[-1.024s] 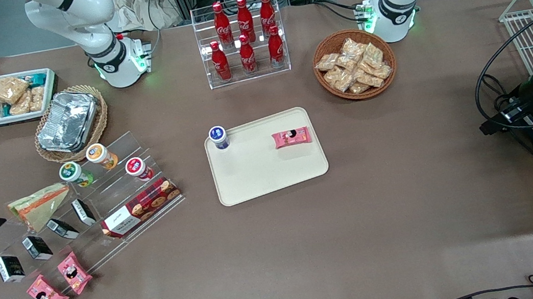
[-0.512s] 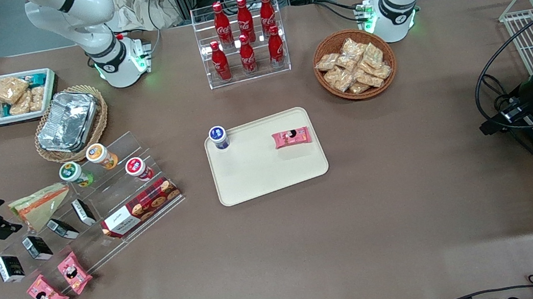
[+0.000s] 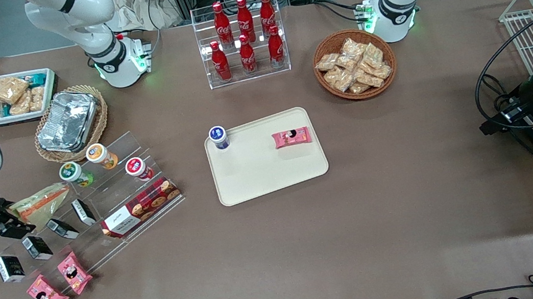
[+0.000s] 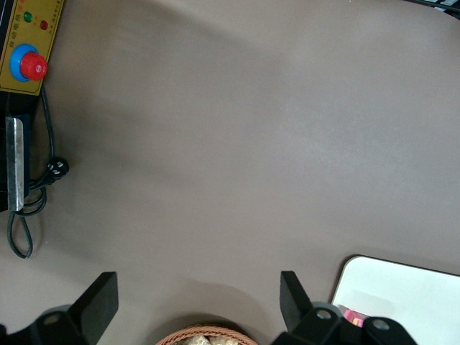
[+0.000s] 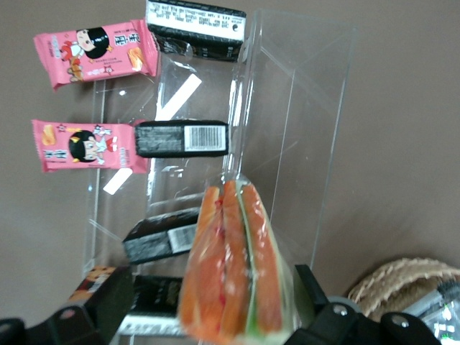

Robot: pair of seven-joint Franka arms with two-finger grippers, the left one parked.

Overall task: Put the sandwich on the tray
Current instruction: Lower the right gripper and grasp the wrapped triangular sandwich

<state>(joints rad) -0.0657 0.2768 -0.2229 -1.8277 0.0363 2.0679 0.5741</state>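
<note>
The wrapped sandwich has to go on the tray, so my right gripper should grab it by its wide end [image 5: 233, 309] next.
The sandwich [image 3: 43, 203], a clear-wrapped wedge with orange and green filling, lies on the top step of a clear acrylic stand [image 3: 113, 200] toward the working arm's end of the table. My right gripper [image 3: 14, 217] is open, level with the sandwich's wide end, one finger on each side of it. In the right wrist view the sandwich [image 5: 231, 266] sits between the two black fingers [image 5: 109, 296] of the gripper [image 5: 212, 291]; I see no contact. The beige tray [image 3: 260, 178] lies mid-table and its corner shows in the left wrist view [image 4: 402, 287].
On the tray stand a blue-lidded cup [image 3: 218, 137] and a pink packet [image 3: 291, 137]. The stand also holds three cups [image 3: 101, 156], black cartons [image 3: 61, 228] and a cookie box [image 3: 141, 207]. Pink packets [image 3: 48, 295], a foil container [image 3: 68, 121], a cola rack [image 3: 244, 39] and a snack basket [image 3: 354, 65] are nearby.
My right arm has moved in from the table's end toward the stand. The open gripper now reaches the sandwich's wide end. The sandwich has not moved.
</note>
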